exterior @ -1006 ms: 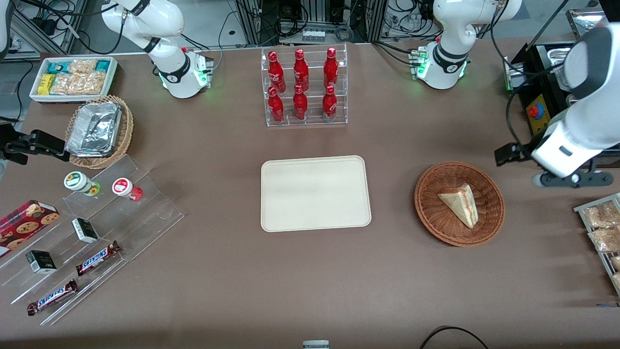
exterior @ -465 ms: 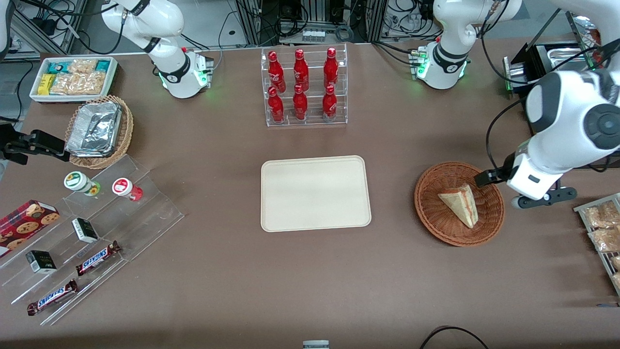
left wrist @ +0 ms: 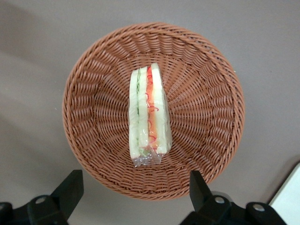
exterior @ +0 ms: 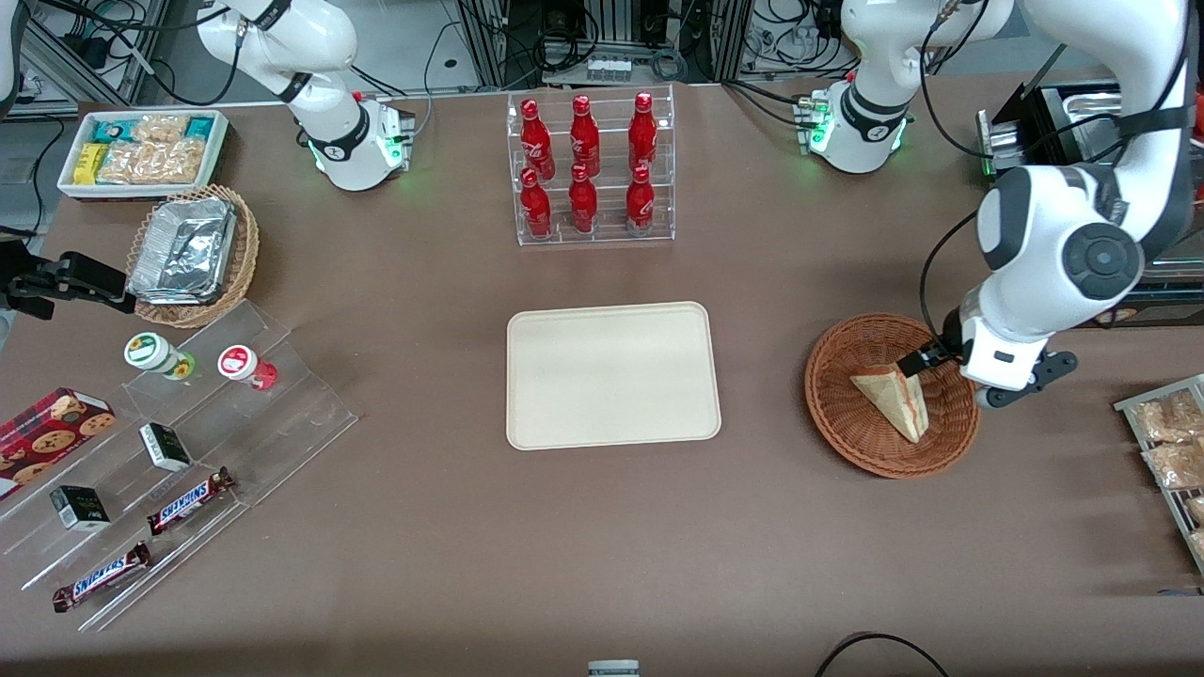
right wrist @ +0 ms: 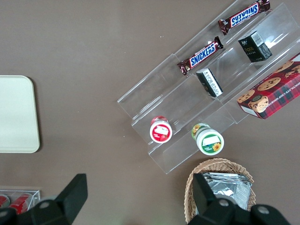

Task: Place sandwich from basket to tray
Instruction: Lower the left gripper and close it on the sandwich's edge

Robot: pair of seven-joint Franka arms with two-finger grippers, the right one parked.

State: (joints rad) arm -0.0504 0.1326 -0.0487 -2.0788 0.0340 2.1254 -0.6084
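Next, my left gripper will grab the wrapped sandwich by its wide end, to place the sandwich on the cream tray.
The sandwich is a wrapped white wedge with red and green filling. It rests on edge in the middle of the round reddish-brown wicker basket. In the left wrist view the sandwich stands cut side up inside the basket. My left gripper hovers above the basket's rim on the working arm's side. The gripper is open, its black fingers spread wide with nothing between them. The cream tray lies bare at the table's middle, and its corner shows past the basket.
A clear rack of red bottles stands farther from the camera than the tray. A rack of snack packets and a black box with a red button sit at the working arm's end. Acrylic snack steps lie toward the parked arm's end.
The left arm has swung in from the table's end and come down toward the basket. Its gripper now hangs over the basket's rim beside the sandwich. The sandwich has not moved.
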